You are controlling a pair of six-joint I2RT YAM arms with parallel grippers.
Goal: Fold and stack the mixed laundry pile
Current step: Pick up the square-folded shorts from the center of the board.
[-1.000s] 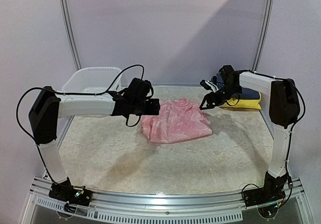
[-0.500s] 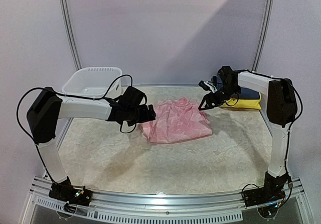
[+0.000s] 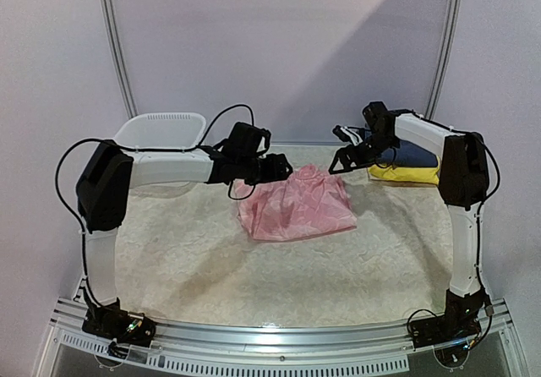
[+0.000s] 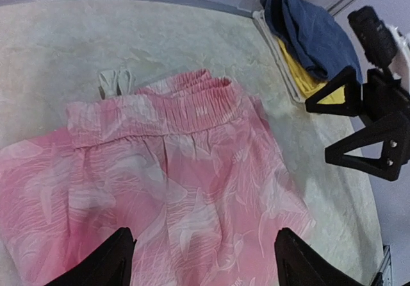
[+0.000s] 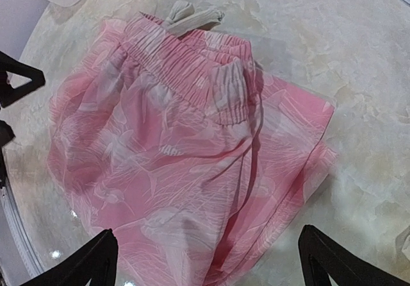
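Note:
I need to grab the pink garment with my right gripper next, below its waistband (image 3: 324, 178), at its end nearest the navy garment (image 3: 416, 152), to pull it onto the stack.
A pink crinkly garment (image 3: 296, 205) with a pale leaf print lies crumpled mid-table, its elastic waistband (image 4: 173, 106) toward the far side. My left gripper (image 3: 283, 167) hovers open over its far-left part, nothing between the fingers (image 4: 110, 260). My right gripper (image 3: 339, 151) hovers open above its far-right corner, also empty. In the right wrist view the pink garment (image 5: 186, 151) fills the space between the jaws. A navy garment (image 3: 416, 152) sits folded on a yellow one (image 3: 407, 174) at the far right.
A white plastic basket (image 3: 161, 131) stands at the far left behind the left arm. A pale drawstring (image 4: 115, 81) pokes out past the waistband. The two grippers face each other closely over the pink garment's far edge.
The left arm has swung right and toward the far side, from the garment's left edge to its far-left part. The right gripper has shifted slightly and opened wider.

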